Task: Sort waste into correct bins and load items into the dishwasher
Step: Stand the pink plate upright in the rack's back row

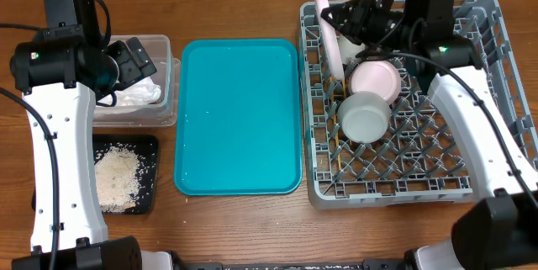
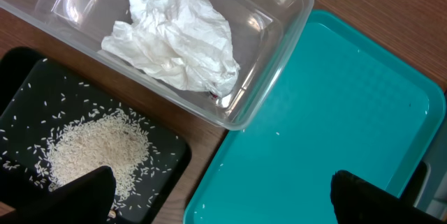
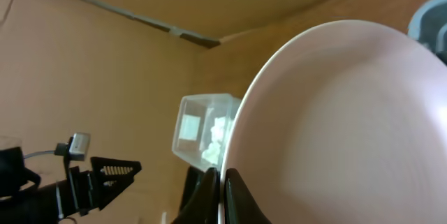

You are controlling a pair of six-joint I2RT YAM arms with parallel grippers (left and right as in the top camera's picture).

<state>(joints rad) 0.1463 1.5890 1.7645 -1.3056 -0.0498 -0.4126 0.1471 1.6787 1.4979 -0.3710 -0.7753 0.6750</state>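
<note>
The pink plate is still held up above the dish rack's slots, so the robot needs to lower the plate inside before the right gripper lets go of it.
The pale pink plate (image 1: 330,45) is held on edge above the left side of the grey dish rack (image 1: 479,177). My right gripper (image 1: 338,16) is shut on its upper rim. In the right wrist view the fingers (image 3: 222,197) pinch the rim of the plate (image 3: 335,126). A small whitish bowl (image 1: 376,80) and a cream cup (image 1: 364,116) lie in the rack, with thin chopsticks (image 1: 339,145) beside them. My left gripper (image 2: 223,196) is open and empty, above the clear tub (image 1: 164,114). The crumpled napkin (image 2: 174,39) lies in the tub (image 2: 279,56), with a red bit at its lower edge. Rice (image 2: 98,147) lies in the black tray (image 2: 164,165).
The teal serving tray (image 1: 239,119) lies between the bins and the rack, with a few stray rice grains on it. It also shows in the left wrist view (image 2: 335,112). The black tray (image 1: 150,177) sits in front of the tub. A cardboard wall stands behind the table.
</note>
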